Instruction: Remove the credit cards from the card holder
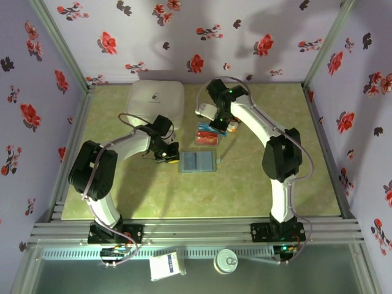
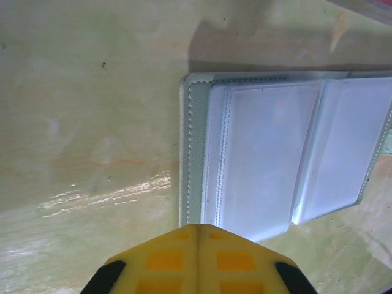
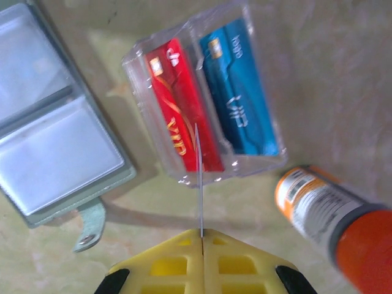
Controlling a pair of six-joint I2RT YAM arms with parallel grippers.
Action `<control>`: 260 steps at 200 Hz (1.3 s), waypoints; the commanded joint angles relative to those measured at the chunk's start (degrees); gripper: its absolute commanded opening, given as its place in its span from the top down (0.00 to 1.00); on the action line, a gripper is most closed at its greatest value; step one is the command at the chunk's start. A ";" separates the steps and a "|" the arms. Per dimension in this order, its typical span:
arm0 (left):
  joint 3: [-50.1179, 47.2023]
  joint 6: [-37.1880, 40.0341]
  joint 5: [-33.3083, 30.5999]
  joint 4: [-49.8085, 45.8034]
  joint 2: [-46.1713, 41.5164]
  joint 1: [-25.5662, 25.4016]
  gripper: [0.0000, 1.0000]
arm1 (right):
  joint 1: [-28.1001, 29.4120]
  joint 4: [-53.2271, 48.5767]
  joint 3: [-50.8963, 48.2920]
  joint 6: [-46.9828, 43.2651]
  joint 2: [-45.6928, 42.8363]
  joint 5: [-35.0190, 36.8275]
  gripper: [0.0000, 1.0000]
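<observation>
The credit card is at the tray's edge and would fall short if I opened now, so my right gripper should keep holding it and first move about 5 cm outward and about 3 cm down, to the blue card [image 3: 239, 92], before letting go.
The card holder [image 1: 198, 162] lies open on the table, its clear pockets [image 2: 282, 153] looking empty. My left gripper [image 2: 197, 228] is shut, its tip over the holder's near left edge, with nothing seen between the fingers. My right gripper [image 3: 201, 233] is shut on a thin credit card [image 3: 199, 177] seen edge-on, held upright over a clear plastic tray [image 3: 257, 165]. A red card [image 3: 184, 104] and a blue card [image 3: 239, 92] lie in that tray. The holder [image 3: 55, 128] and its tab sit in front of the tray.
An orange-capped bottle [image 3: 334, 214] stands right of the tray, close to my right gripper [image 1: 215, 127]. A white rounded box [image 1: 156, 101] stands at the back left, behind my left gripper [image 1: 164, 154]. Floral walls enclose the table [image 1: 257, 193] on three sides.
</observation>
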 commanded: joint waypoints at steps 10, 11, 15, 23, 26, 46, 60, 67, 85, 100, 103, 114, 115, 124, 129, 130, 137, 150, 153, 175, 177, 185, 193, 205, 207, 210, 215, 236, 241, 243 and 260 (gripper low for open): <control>0.06 0.83 -0.87 -0.55 -0.74 0.54 1.00 | -0.85 -5.30 8.71 -6.37 4.60 -3.41 1.00; 0.09 0.82 -0.87 -0.57 -0.68 0.55 1.00 | -0.86 -5.42 9.06 -6.46 4.92 -3.47 1.00; 0.20 0.95 -0.90 -0.59 -0.65 0.58 1.00 | -0.86 -6.21 10.23 -6.80 5.80 -3.60 1.00; 0.47 0.94 -0.88 -0.69 -0.47 0.64 1.00 | -0.94 -7.48 12.92 -7.17 7.44 -3.86 1.00; 0.56 0.93 -0.84 -0.69 -0.35 0.66 1.00 | -0.95 -7.90 13.79 -7.41 8.17 -3.92 1.00; 1.25 1.17 -0.65 -0.89 0.32 0.79 1.00 | -1.38 -10.69 19.68 -8.34 12.14 -4.91 1.00; 1.95 1.62 -0.70 -1.54 0.77 0.90 1.00 | -1.48 -11.60 22.68 -9.01 14.36 -4.83 1.00; 1.93 1.78 -0.79 -1.65 0.78 1.06 1.00 | -1.56 -11.32 23.41 -9.41 15.14 -4.64 1.00; 1.71 1.92 -0.70 -1.82 0.78 1.56 1.00 | -1.65 -11.33 25.06 -10.47 16.86 -4.76 1.00; 1.62 2.10 -0.70 -1.91 0.93 1.93 1.00 | -1.74 -10.92 25.76 -10.99 17.83 -5.07 1.00; 1.62 2.05 -0.62 -1.92 0.91 1.98 1.00 | -1.74 -10.80 25.78 -11.06 17.97 -5.11 1.00; 1.78 2.20 -0.57 -2.00 1.09 2.06 1.00 | -1.81 -10.41 25.79 -11.29 18.45 -4.98 1.00; 1.79 2.16 -0.55 -2.04 1.11 2.06 1.00 | -1.77 -10.35 25.77 -11.25 18.48 -4.96 1.00; 2.04 2.19 -0.52 -2.09 1.31 2.23 1.00 | -1.83 -10.17 25.75 -11.21 18.81 -5.06 1.00; 2.12 2.14 -0.45 -2.09 1.35 2.22 1.00 | -1.83 -10.21 25.79 -11.22 18.87 -5.31 1.00; 2.18 2.13 -0.44 -2.09 1.42 2.27 1.00 | -1.83 -10.21 25.81 -11.21 18.91 -5.35 1.00; 2.24 2.13 -0.46 -2.12 1.46 2.22 1.00 | -1.83 -10.29 25.84 -11.24 19.12 -5.80 0.98; 2.24 2.07 -0.43 -2.09 1.49 2.31 1.00 | -1.83 -9.91 25.65 -11.12 19.46 -6.49 0.94; 2.24 2.05 -0.45 -2.05 1.51 2.31 1.00 | -1.83 -9.82 25.56 -11.00 19.52 -6.59 0.93; 2.06 1.97 -0.35 -1.92 1.75 2.39 1.00 | -1.83 -9.27 25.55 -10.42 20.03 -6.45 0.82; 2.06 1.96 -0.35 -1.91 1.75 2.40 1.00 | -1.83 -9.23 25.53 -10.33 20.01 -6.38 0.81; 2.02 2.06 -0.26 -1.99 1.74 2.33 1.00 | -1.83 -9.18 25.49 -10.07 20.01 -5.94 0.78; 2.06 2.11 -0.34 -2.08 1.66 2.38 1.00 | -1.82 -9.23 25.52 -9.60 19.93 -5.46 0.77; 2.24 2.05 -0.27 -2.25 1.59 2.36 1.00 | -1.89 -9.01 25.48 -8.97 19.52 -4.96 0.76; 2.24 2.04 -0.26 -2.24 1.58 2.39 1.00 | -1.91 -8.92 25.42 -8.82 19.49 -4.88 0.76; 2.24 2.02 -0.26 -2.10 1.58 2.40 1.00 | -1.92 -8.70 25.43 -8.58 19.33 -4.86 0.76; 2.28 1.96 -0.27 -2.02 1.66 2.36 1.00 | -1.99 -8.31 25.21 -8.08 18.97 -4.86 0.76; 2.43 1.78 -0.09 -2.03 1.50 2.31 1.00 | -2.09 -4.78 22.88 -4.02 16.47 -4.52 0.75; 2.26 1.52 -0.13 -1.72 1.28 2.30 1.00 | -2.05 -3.18 21.54 -2.80 15.58 -4.37 0.74; 2.18 1.52 -0.03 -1.67 1.17 2.31 1.00 | -2.08 -2.52 20.94 -2.31 15.15 -4.34 0.74; 1.54 1.01 0.05 -0.70 0.55 2.19 1.00 | -2.09 3.73 15.30 3.50 11.50 -4.00 0.74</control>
